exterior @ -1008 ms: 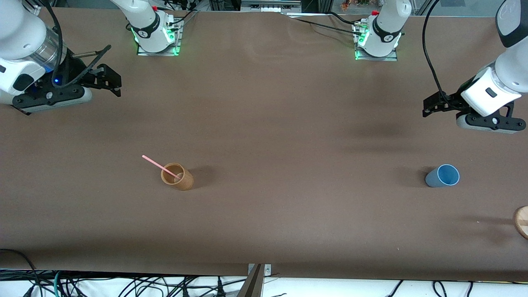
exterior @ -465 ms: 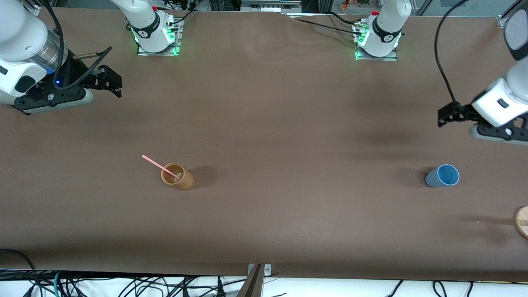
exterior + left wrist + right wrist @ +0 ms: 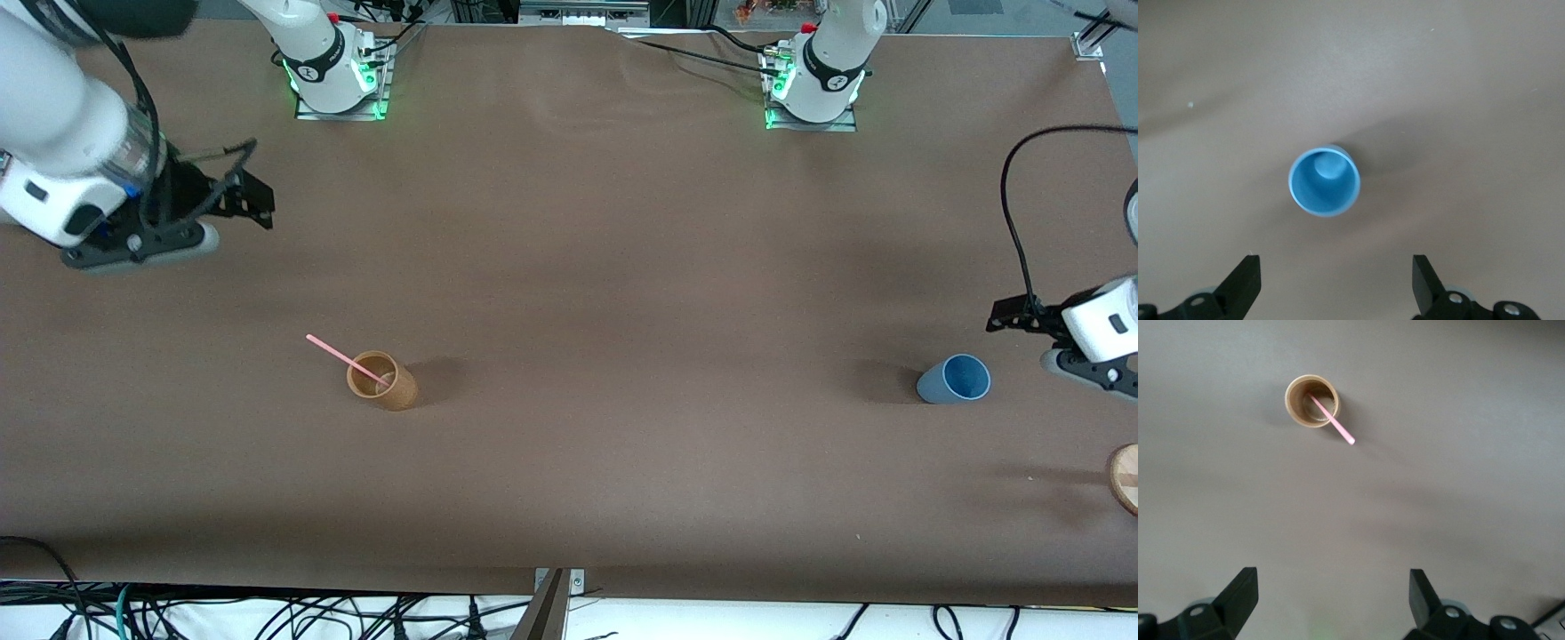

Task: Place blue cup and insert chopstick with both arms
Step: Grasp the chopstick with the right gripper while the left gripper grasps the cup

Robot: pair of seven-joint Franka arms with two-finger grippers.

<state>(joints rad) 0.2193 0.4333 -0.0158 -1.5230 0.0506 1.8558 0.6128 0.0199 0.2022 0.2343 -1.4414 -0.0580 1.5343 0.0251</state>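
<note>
The left gripper grabs the blue cup by its rim (image 3: 969,356) next, to place the blue cup for the chopstick (image 3: 340,356).
The blue cup (image 3: 954,380) stands upright on the brown table near the left arm's end; in the left wrist view (image 3: 1324,182) I look straight down into it. My left gripper (image 3: 1009,317) hangs open and empty in the air just beside the cup, and its open jaws (image 3: 1335,280) do not reach the cup. The pink chopstick (image 3: 340,356) leans in a brown wooden cup (image 3: 382,380) toward the right arm's end, and both show in the right wrist view: chopstick (image 3: 1333,420), cup (image 3: 1312,400). My right gripper (image 3: 258,200) is open, empty and well apart from them.
A round wooden thing (image 3: 1125,477) shows partly at the left arm's end of the table, nearer the camera than the blue cup. The two arm bases (image 3: 336,71) (image 3: 813,80) stand along the table edge farthest from the camera. Cables lie below the near edge.
The left gripper has moved toward the left arm's end of the table and closer to the blue cup. The right gripper has shifted slightly. The cups and chopstick have not moved.
</note>
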